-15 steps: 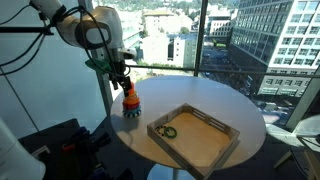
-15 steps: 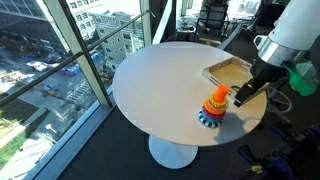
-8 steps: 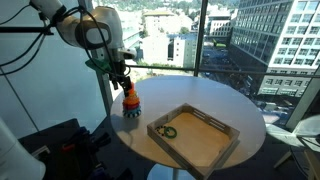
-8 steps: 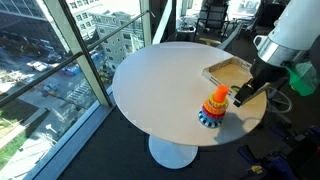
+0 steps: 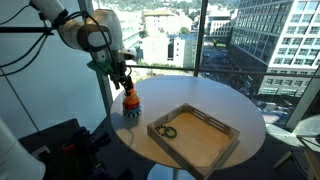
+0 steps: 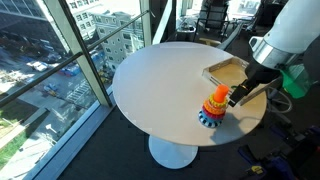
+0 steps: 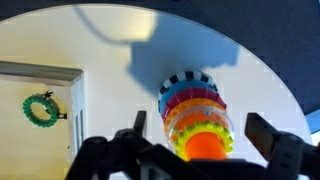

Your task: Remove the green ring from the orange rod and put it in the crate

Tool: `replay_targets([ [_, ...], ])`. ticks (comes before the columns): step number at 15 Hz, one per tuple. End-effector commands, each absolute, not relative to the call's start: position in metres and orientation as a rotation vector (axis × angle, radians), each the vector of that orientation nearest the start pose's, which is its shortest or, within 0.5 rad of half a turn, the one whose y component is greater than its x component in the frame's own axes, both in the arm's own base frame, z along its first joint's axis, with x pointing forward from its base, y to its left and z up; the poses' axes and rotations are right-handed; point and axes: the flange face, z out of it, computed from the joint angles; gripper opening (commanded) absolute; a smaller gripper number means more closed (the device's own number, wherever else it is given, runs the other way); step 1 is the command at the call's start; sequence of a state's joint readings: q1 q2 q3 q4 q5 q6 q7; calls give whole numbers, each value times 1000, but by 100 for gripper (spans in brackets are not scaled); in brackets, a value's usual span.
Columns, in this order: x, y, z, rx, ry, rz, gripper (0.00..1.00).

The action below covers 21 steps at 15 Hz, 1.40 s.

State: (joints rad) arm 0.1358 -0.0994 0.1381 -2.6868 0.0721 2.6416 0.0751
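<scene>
The orange rod's top is between my fingers, which are above the yellow-green ring, so my gripper will go down first and then close on the ring.
The orange rod stands on the round white table with a yellow-green, an orange, a red and a blue ring stacked on a black-and-white base. It also shows in both exterior views. My gripper is open, its fingers on either side of the rod's top, holding nothing; it shows in both exterior views. A green ring lies on the floor of the light-wood crate, in a corner, seen too in an exterior view. The crate sits beside the rod.
The round table stands close to floor-to-ceiling windows. Its edge is near the rod. Dark equipment sits low beside the table, and office chairs stand behind it.
My gripper has shifted very slightly at the rod's top. The rod, rings and crate have not moved.
</scene>
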Motion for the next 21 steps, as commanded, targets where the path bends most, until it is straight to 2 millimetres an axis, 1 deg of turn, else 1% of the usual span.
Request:
replay_targets([
  [1, 415, 121, 262, -3108, -221, -92, 100],
  [4, 424, 125, 258, -3117, -233, -92, 100],
  [10, 439, 131, 254, -3125, -225, -84, 100],
  [17, 447, 136, 244, -3116, -227, -56, 100],
  [21, 449, 137, 241, -3117, -229, -49, 100],
])
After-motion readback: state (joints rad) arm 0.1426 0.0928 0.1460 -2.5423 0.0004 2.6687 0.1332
